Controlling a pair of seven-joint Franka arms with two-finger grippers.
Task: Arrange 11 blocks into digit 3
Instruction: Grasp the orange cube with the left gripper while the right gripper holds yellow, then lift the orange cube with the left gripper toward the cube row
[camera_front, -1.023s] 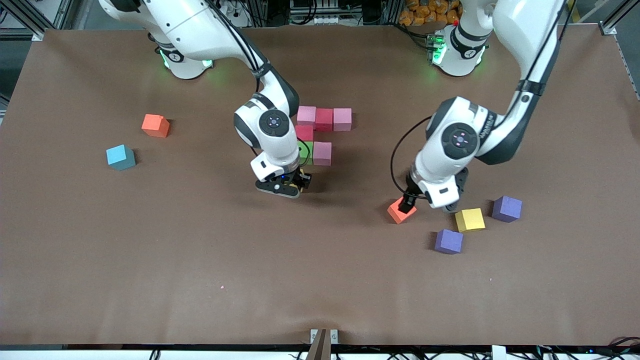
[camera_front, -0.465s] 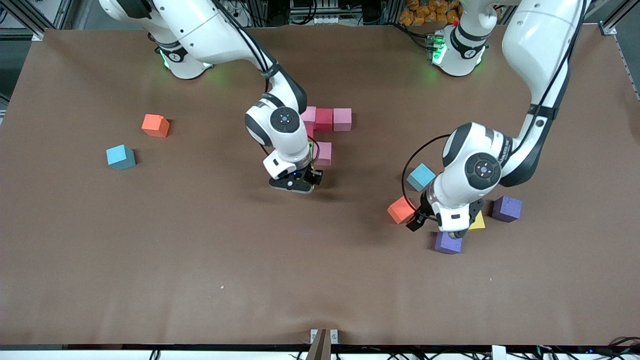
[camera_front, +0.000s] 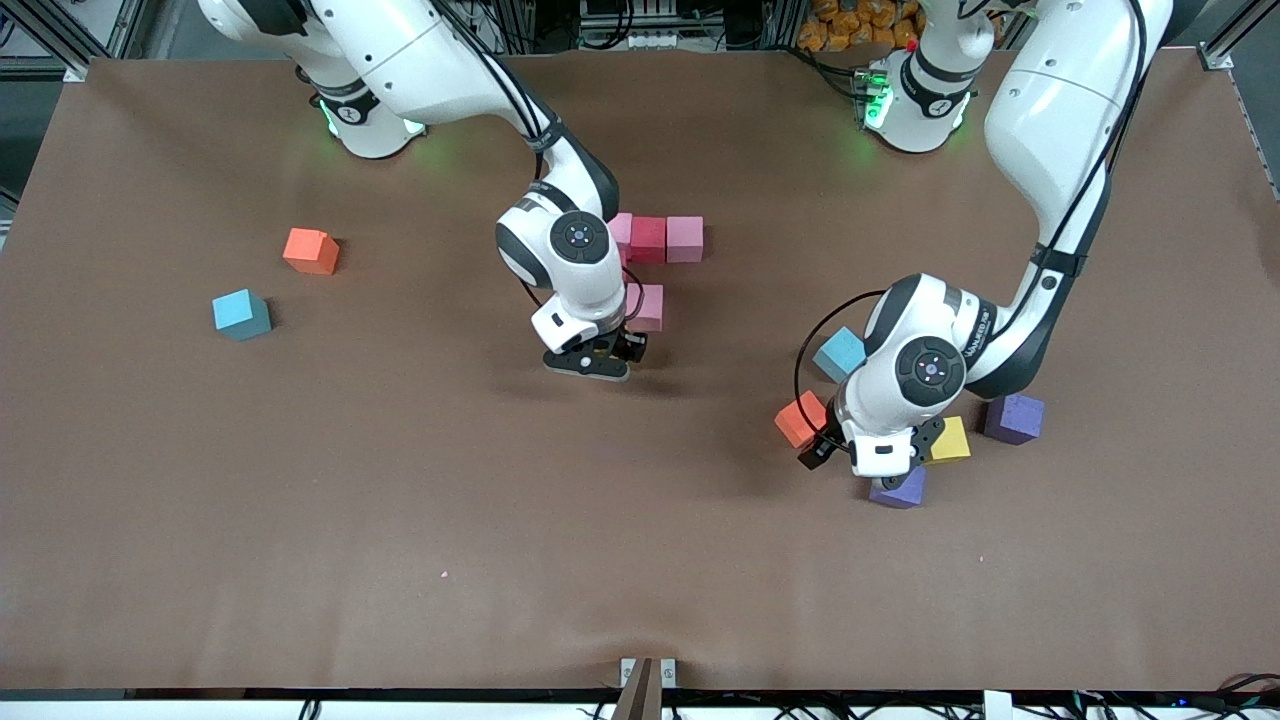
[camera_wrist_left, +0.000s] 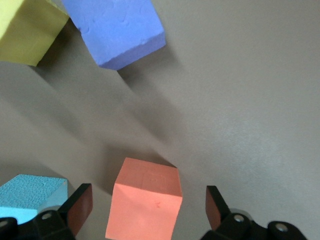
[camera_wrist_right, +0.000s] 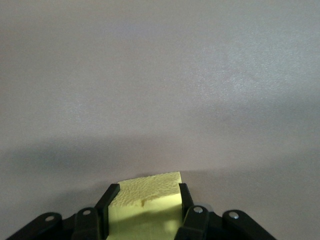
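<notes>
I am not ready to close my left gripper yet: its fingers are above the top side of the orange-red block. I will lower it first, then close it on the orange-red block.
My right gripper (camera_front: 600, 362) is shut on a pale yellow-green block (camera_wrist_right: 145, 200), low over bare table beside a pink block (camera_front: 648, 305). Farther from the camera lie a red block (camera_front: 648, 238) and a pink block (camera_front: 685, 238); the right arm hides the other blocks beside them. My left gripper (camera_front: 815, 445) is open. In its wrist view an orange-red block (camera_wrist_left: 145, 205) sits between the spread fingers (camera_wrist_left: 80, 207), touching neither. This orange-red block (camera_front: 798, 418) lies toward the left arm's end, with a light blue block (camera_front: 840, 352) beside it.
A purple block (camera_front: 900, 490) is partly under the left hand, with a yellow block (camera_front: 950, 440) and another purple block (camera_front: 1013, 417) beside it. An orange block (camera_front: 310, 250) and a light blue block (camera_front: 240, 315) lie toward the right arm's end.
The right gripper has carried its block closer to the pink block. The left hand has swung toward the camera, uncovering the light blue block, and now straddles the orange-red block.
</notes>
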